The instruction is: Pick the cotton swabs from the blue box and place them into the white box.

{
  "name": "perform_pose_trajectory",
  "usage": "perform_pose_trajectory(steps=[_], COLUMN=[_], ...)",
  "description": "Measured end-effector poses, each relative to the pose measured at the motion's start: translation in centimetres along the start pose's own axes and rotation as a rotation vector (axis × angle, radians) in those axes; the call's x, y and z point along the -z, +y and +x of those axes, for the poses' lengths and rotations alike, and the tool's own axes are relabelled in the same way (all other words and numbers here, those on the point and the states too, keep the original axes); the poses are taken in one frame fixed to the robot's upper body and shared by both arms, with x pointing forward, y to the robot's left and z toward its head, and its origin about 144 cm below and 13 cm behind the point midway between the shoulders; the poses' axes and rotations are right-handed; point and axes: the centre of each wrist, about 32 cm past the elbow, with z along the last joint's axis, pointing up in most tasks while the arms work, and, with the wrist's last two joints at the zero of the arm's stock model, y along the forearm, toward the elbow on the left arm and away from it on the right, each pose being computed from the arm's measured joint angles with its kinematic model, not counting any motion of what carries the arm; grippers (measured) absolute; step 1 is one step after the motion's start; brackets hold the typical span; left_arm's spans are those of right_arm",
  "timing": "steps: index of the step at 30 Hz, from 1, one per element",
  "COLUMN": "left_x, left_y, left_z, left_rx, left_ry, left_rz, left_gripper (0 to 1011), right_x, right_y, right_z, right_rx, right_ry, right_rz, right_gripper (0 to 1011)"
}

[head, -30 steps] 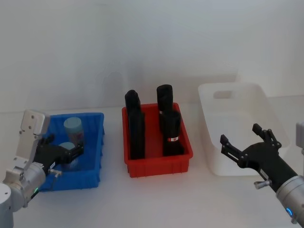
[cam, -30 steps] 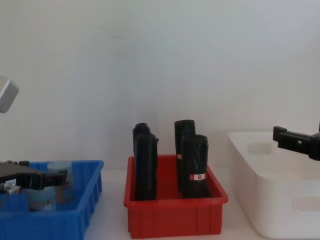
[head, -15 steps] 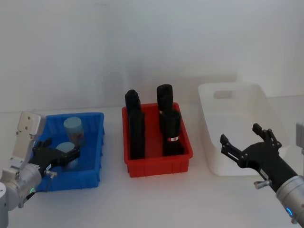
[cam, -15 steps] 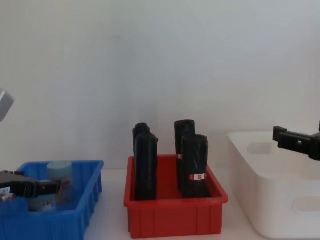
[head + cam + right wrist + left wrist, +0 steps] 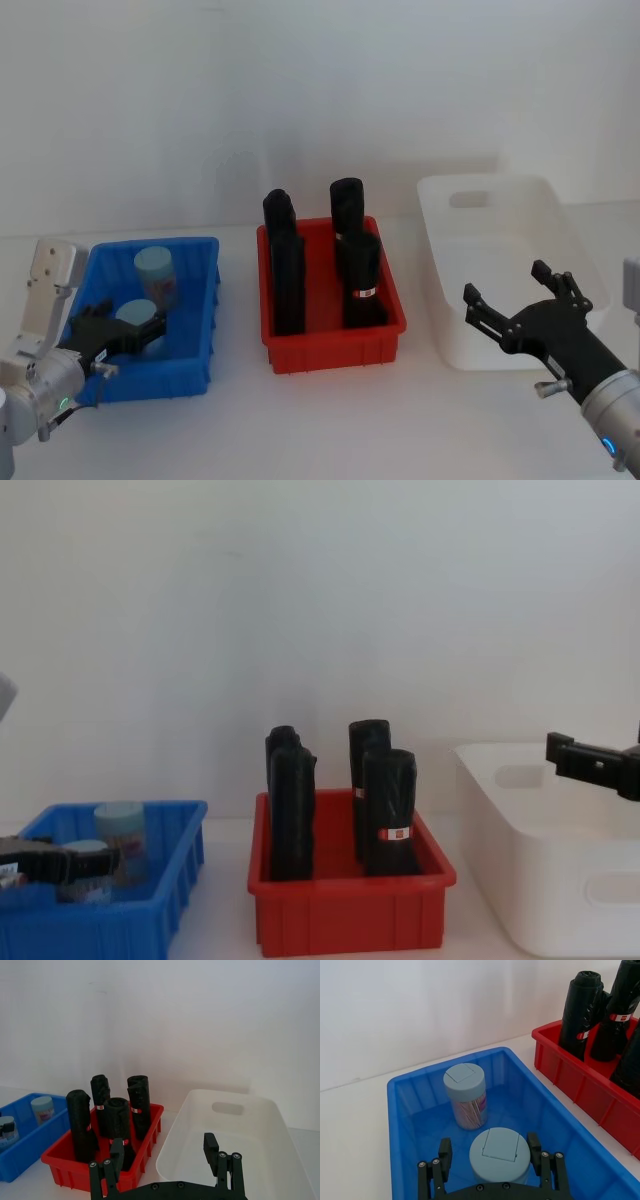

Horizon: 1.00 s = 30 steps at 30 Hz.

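The near cotton swabs tub needs to be grabbed next with my left gripper by its lidded top end [image 5: 87, 850] [image 5: 500, 1154], because the sides of the blue box rise around the lower body of the tub.
Two cotton swab tubs stand upright in the blue box [image 5: 150, 243]. The far tub [image 5: 156, 275] is near the back wall. The near tub [image 5: 134, 314] stands between the fingers of my left gripper [image 5: 138, 332], which is open and low inside the box. In the left wrist view the gripper [image 5: 490, 1150] straddles the near tub [image 5: 500, 1152] with a small gap on one side; the far tub [image 5: 465, 1095] is beyond. My right gripper [image 5: 505, 285] hangs open in front of the white box [image 5: 500, 190], holding nothing.
A red bin [image 5: 335, 350] with several tall black rolls [image 5: 288, 270] sits between the blue box and the white box. Bare white table runs along the front. A plain white wall closes the back.
My left gripper has drawn back toward me and sunk lower in the blue box, its fingers still around the near tub. The right arm has not moved.
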Motion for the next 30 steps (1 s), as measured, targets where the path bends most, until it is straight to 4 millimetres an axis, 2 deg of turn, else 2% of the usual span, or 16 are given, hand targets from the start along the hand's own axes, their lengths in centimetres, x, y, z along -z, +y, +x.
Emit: perform_pose_trajectory(steps=[11,22,30], left_x=[0.3,-0.5,-2.7], left_y=[-0.1,0.2,0.9], left_z=[0.2,0.0,-0.5], left_rx=[0.015,0.030,0.057], left_ry=[0.036,0.030,-0.006], left_rz=[0.004,-0.018,-0.050], left_gripper=[689,671,671], right_x=[0.0,0.0,0.0], right_y=[0.0,0.0,0.0], right_z=[0.0,0.0,0.0], right_rx=[0.000,0.000,0.000], right_ry=[0.000,0.000,0.000], right_rz=[0.000,0.000,0.000], right_gripper=[1001,1002,1002])
